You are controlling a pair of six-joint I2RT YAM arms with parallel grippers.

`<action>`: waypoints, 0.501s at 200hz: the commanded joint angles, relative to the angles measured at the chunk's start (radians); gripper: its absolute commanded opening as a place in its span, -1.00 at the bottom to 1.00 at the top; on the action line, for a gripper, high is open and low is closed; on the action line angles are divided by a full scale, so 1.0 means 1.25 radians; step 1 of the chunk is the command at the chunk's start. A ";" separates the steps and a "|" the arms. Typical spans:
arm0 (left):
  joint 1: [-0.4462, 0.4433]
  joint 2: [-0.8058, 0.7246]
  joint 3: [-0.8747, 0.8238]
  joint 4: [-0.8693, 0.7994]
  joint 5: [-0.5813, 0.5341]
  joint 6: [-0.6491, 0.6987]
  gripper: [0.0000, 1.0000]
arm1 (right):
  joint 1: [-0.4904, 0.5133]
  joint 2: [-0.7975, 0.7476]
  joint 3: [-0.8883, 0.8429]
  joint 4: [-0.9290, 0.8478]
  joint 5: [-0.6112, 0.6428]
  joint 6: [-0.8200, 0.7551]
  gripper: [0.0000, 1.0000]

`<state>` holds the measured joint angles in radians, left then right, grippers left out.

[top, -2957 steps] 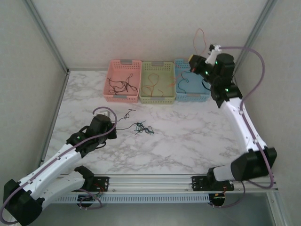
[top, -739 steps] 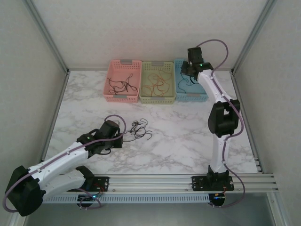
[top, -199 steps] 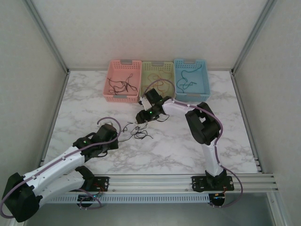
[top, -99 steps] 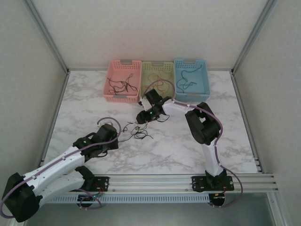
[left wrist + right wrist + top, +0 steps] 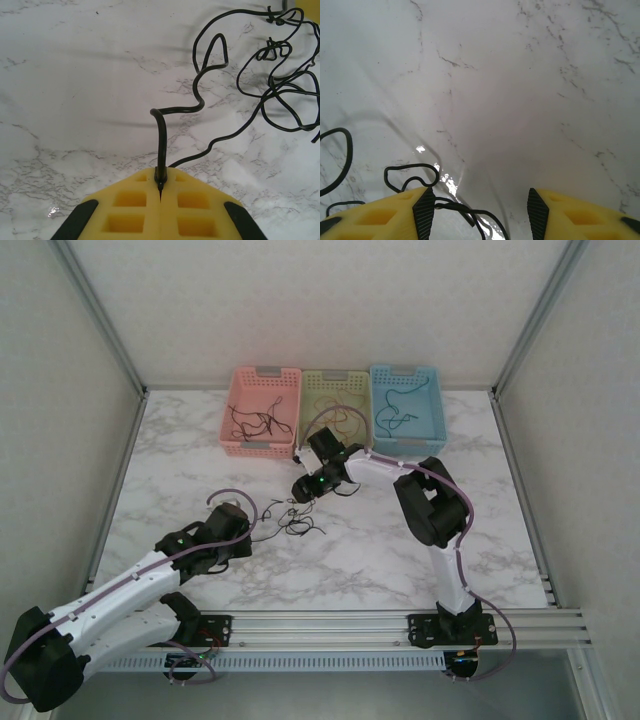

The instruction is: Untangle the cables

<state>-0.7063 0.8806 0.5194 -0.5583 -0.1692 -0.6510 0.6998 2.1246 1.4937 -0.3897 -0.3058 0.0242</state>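
Note:
I will next use my right gripper to grab the black cable strands at the tangle's far edge, away from my left gripper, so that I can pull cables apart.
A loose tangle of black cables lies on the marble table, left of centre. My left gripper is shut on one end of a black cable, which curls away to the tangle at the upper right. In the top view the left gripper sits just left of the tangle. My right gripper is open, low over the table, with black cable strands lying between its fingers, near the left pad. From above, the right gripper hovers at the tangle's far edge.
Three baskets stand along the back: pink holding black cables, green holding red and orange ones, blue holding teal ones. The right arm stretches across the table's middle. Bare marble lies to the right and front.
The right arm swung from the blue basket down to the tangle and opened over it. The green cable has left the table. In the last second almost nothing moved.

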 commanded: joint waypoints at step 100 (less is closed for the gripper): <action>-0.006 0.002 -0.012 0.009 -0.001 0.008 -1.00 | 0.057 0.002 -0.024 -0.026 0.072 -0.052 0.10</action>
<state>-0.7063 0.8852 0.5190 -0.5579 -0.1665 -0.6510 0.7433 2.1265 1.4929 -0.3916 -0.2291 -0.0181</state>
